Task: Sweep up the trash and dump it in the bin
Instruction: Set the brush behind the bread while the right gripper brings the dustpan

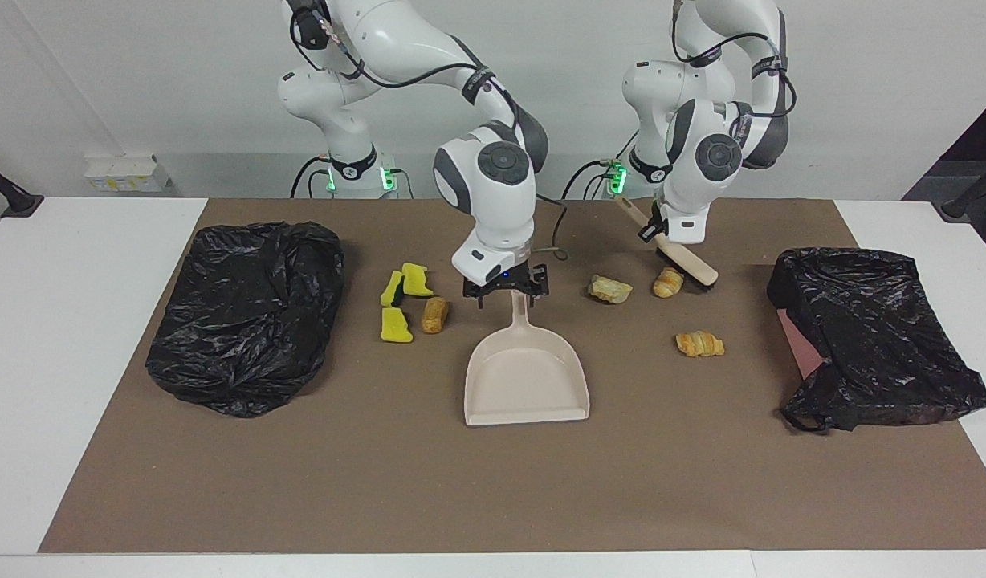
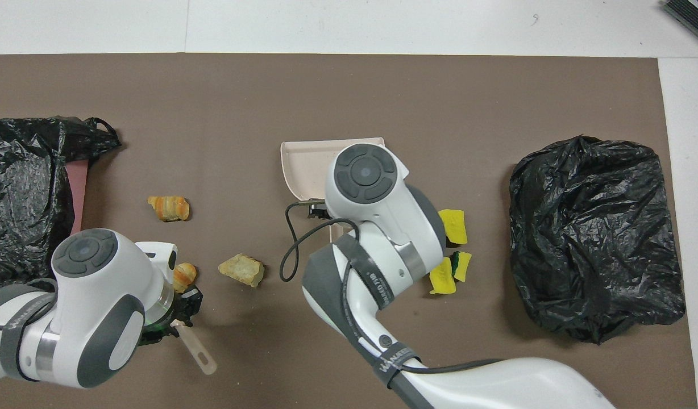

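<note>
The dustpan's tray is far wider than my fingers can spread, so my right gripper will next take hold of the dustpan by its narrow handle (image 2: 336, 232).
My left gripper (image 1: 671, 234) is shut on the beige brush (image 1: 696, 270), whose head rests beside a croissant piece (image 1: 668, 282) on the side toward the left arm's end. My right gripper (image 1: 505, 294) stands open, its fingers either side of the handle of the beige dustpan (image 1: 525, 377). The trash lies loose on the mat: a bread chunk (image 1: 610, 289), a second croissant (image 1: 699, 343), a bread roll (image 1: 434, 315) and three yellow sponge bits (image 1: 396, 325). From overhead, the right arm hides most of the dustpan (image 2: 303, 159). A black-bagged bin (image 1: 248, 313) sits toward the right arm's end.
A second black-bagged bin (image 1: 870, 345) sits at the left arm's end, with a reddish wall showing under the bag. Everything rests on a brown mat (image 1: 493, 490) over the white table. The right arm's cable hangs beside the dustpan handle.
</note>
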{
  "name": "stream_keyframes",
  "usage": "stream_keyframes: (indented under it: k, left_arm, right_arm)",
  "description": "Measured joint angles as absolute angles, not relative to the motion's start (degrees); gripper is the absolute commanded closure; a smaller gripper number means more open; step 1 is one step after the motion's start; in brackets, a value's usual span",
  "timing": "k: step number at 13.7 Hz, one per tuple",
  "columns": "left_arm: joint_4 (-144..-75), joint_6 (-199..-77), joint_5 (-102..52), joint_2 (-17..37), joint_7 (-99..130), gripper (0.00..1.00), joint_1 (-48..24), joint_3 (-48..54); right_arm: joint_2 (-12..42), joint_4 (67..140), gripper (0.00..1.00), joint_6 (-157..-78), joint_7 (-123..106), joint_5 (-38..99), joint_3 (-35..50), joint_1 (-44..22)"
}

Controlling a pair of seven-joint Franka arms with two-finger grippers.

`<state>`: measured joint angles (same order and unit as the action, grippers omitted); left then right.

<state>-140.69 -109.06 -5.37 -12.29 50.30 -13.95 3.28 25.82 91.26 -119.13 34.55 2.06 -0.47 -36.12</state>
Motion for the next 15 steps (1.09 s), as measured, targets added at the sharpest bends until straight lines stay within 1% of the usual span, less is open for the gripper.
stream_keyframes:
  k: [2, 5, 8, 9, 10, 11, 12, 13, 15]
  left_arm:
    - [-140.95, -113.55, -8.15, -12.08, 41.54, 1.00, -13.95, 3.34]
    - [-140.39, -115.95, -12.13, -11.54, 29.34, 1.00, -13.91, 3.11]
    - [-137.33, -115.29, -12.44, -10.11, 26.00, 1.00, -13.56, 2.80]
    - [-136.06, -114.96, -12.41, -9.74, 25.61, 1.00, -12.68, 2.81]
    - [-134.70, -114.27, -12.40, -9.63, 24.61, 1.00, -11.47, 2.75]
    - [-133.10, -112.92, -12.39, -9.61, 23.09, 1.00, -10.03, 2.70]
    - [-131.27, -111.44, -12.32, -9.58, 21.24, 1.00, -8.38, 2.66]
    - [-129.51, -110.32, -11.84, -9.48, 19.46, 1.00, -6.80, 2.59]
    - [-126.74, -109.68, -8.95, -8.45, 16.61, 1.00, -4.85, 2.48]
  right_arm:
    - [27.47, 91.46, 0.00, -120.48, 34.34, 2.04, -0.48, -37.59]
    - [27.60, 91.65, 0.00, -120.03, 33.49, 2.04, -0.62, -37.45]
    - [27.39, 91.64, 0.18, -118.59, 33.22, 2.04, -0.62, -37.35]
    - [27.36, 91.64, 0.26, -118.22, 33.18, 2.04, -0.61, -37.35]
    - [27.30, 91.64, 0.38, -117.74, 33.12, 2.04, -0.56, -37.36]
    - [27.22, 91.67, 0.52, -117.20, 33.08, 2.04, -0.48, -37.38]
    - [27.10, 91.82, 0.77, -116.91, 32.93, 2.04, -0.40, -37.40]
    - [26.90, 92.19, 1.00, -116.83, 32.61, 2.04, -0.32, -37.41]
    - [26.51, 92.97, 1.00, -116.41, 32.41, 2.09, -0.04, -37.41]
